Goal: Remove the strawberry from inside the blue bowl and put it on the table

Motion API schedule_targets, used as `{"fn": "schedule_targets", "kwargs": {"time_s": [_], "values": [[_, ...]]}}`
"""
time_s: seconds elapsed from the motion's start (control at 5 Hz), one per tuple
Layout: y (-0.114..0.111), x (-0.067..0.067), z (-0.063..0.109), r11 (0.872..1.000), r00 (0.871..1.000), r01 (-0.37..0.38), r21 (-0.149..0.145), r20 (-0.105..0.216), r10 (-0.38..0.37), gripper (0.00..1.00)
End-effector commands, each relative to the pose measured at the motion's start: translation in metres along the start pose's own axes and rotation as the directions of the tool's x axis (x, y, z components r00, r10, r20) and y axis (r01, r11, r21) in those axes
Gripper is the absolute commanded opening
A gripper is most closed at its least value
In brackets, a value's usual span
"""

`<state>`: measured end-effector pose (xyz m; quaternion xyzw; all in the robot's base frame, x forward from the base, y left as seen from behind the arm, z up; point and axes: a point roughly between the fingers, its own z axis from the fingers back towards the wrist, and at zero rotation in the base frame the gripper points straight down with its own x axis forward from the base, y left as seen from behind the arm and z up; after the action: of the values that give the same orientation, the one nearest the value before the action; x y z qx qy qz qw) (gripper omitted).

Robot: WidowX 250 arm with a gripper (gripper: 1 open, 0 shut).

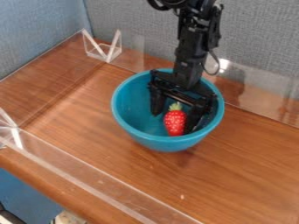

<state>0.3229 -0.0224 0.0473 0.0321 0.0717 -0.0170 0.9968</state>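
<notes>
The strawberry needs to come out of the blue bowl [136, 117]. My gripper should grab the strawberry's green top [176, 107] next.
The blue bowl [136, 117] stands on the brown wood-grain table [82, 105], right of centre. Inside it lies the strawberry [177, 121], red with a green top. My gripper [179, 110] points straight down into the bowl, its black fingers [158, 98] spread wide on either side of the strawberry. The jaws stand open and I cannot see them pressing on the fruit. The strawberry's upper part is in full view in front of the gripper.
Low clear acrylic walls [47, 166] run along the table's front and left edges. A clear triangular stand [105, 45] sits at the back left corner. A grey fabric panel [257, 35] rises behind the arm.
</notes>
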Motion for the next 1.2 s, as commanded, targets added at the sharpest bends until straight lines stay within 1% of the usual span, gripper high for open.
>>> {"fn": "schedule_targets", "kwargs": {"time_s": [0.0, 0.2, 0.4, 0.6, 0.8, 1.0], "values": [[0.008, 0.008, 0.021, 1.000, 0.997, -0.023, -0.005, 0.068, 0.023, 1.00], [0.009, 0.007, 0.020, 1.000, 0.997, -0.027, -0.001, 0.066, 0.027, 1.00], [0.007, 0.005, 0.019, 1.000, 0.997, -0.027, 0.001, 0.069, 0.027, 0.00], [0.007, 0.002, 0.025, 1.000, 0.996, -0.027, 0.000, 0.086, 0.027, 0.00], [0.008, -0.004, 0.038, 1.000, 0.993, -0.028, -0.002, 0.110, 0.028, 0.00], [0.010, -0.009, 0.048, 1.000, 0.991, -0.029, -0.008, 0.127, 0.030, 0.00]]}}
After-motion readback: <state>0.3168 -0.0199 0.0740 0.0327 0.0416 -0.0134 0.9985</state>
